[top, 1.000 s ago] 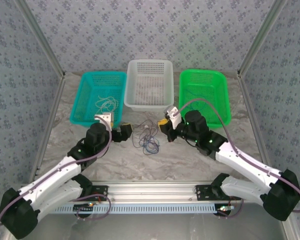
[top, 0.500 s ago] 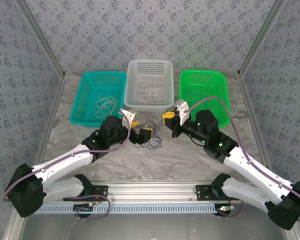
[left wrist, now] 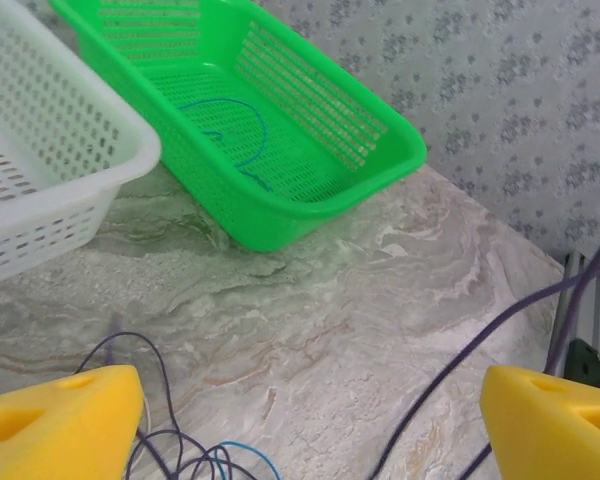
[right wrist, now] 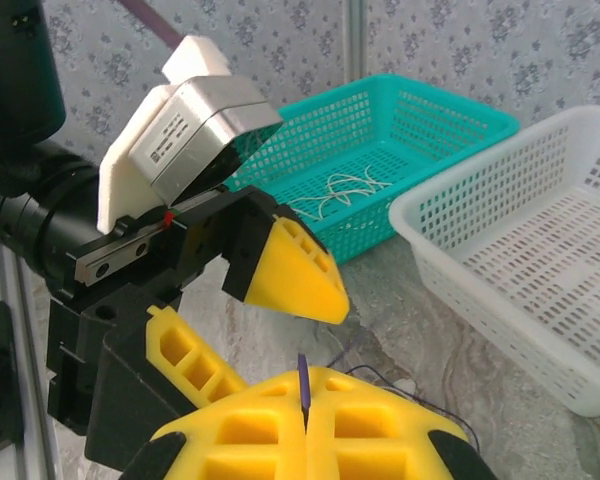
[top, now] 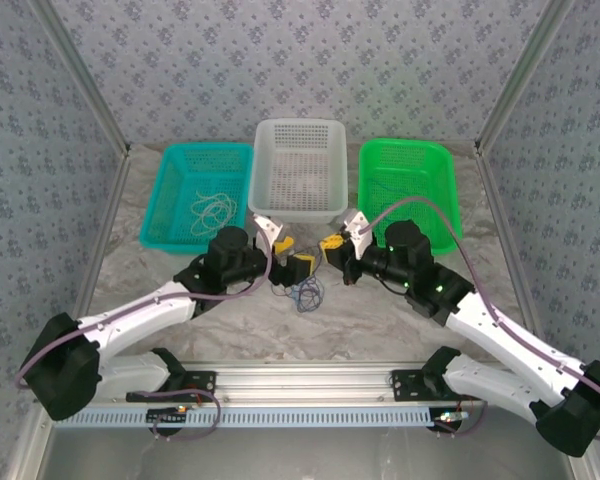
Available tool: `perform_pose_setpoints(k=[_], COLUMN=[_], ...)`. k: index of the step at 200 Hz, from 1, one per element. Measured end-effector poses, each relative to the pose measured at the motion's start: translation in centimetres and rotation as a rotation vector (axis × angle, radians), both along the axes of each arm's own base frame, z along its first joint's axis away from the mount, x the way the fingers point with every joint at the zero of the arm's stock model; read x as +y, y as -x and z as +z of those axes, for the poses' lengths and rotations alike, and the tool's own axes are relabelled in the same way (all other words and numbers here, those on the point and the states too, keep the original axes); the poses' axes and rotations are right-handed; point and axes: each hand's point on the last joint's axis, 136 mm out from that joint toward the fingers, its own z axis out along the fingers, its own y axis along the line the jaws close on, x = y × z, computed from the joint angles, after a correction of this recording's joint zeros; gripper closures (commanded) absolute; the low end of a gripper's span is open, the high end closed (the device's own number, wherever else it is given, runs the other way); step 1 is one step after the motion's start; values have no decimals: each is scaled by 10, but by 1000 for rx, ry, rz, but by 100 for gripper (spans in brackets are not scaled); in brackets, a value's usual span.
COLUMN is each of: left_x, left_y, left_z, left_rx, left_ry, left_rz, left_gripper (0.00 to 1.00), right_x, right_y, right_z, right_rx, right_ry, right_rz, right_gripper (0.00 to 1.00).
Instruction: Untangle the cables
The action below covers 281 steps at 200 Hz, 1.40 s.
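Note:
Next, my left gripper grips the purple cable beside my right gripper, leaving the tangle's loops free. This frees my right gripper for untangling the rest.
A small tangle of the cables (top: 302, 291), dark purple with a bit of blue, lies on the marble table between the two arms. In the left wrist view its loops (left wrist: 155, 440) sit by the lower left finger. My left gripper (top: 293, 256) hovers over the tangle, open, with purple cable strands between its yellow fingers (left wrist: 65, 420); its midpoint (left wrist: 310, 405) is right of the loops. My right gripper (top: 330, 243) is shut on a thin purple cable (right wrist: 303, 392) that sticks up from the seam between its pads (right wrist: 240, 445). The left gripper's fingers (right wrist: 292, 270) are close in front of it.
Three baskets stand at the back: a teal one (top: 180, 190) holding whitish wires (top: 212, 208), a white one (top: 298, 205), and a green one (top: 445, 200) with a blue wire (left wrist: 230, 125) inside. Two dark purple cable (left wrist: 490, 335) strands cross the left wrist view.
My left arm has swung right, bringing its open gripper over the tangle and close to the right gripper. The right gripper rose a little, staying shut.

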Motion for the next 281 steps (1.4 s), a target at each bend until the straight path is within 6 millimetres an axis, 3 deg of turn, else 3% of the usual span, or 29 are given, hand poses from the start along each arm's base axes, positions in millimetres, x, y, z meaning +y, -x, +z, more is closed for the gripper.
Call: perform_pose_setpoints(k=[43,97,113,132,161,177,188,203,240,281], left_x=[-20,-24,-26,-28,-30,-29,-28,-26,-18,-9], left_y=[5,13,16,18,15,10,5,-1,-17,-33], left_z=[-2,-3,-1,-2,-1,2,3,2,1,4], left_rx=[-40,-82,-80,-80,-70,-71,-69,-61,-23,17], left_ry=[-29,-38,-27,-22,-27,-31,-36,-47,-84,-87], left_rz=[-129,-205,-224,-240,-235,-207,-181,-140,-30,92], left_gripper=[37,56,76,100,100,100,100,100,100,100], right_x=[4,6,5,4,1,-2,-6,-12,-31,-51], right_y=[3,4,3,2,-2,-6,-10,-16,-27,-19], right_z=[-3,3,2,0,-8,-13,-16,-21,-49,-85], right_rx=[-6,-35,-36,-37,-11,-2,9,29,74,133], right_ry=[-11,-30,-33,-35,-29,-20,-11,2,73,96], right_rz=[31,56,55,50,21,-15,-51,-103,-235,-314], right_gripper=[99,98,97,87,50,22,10,5,6,7])
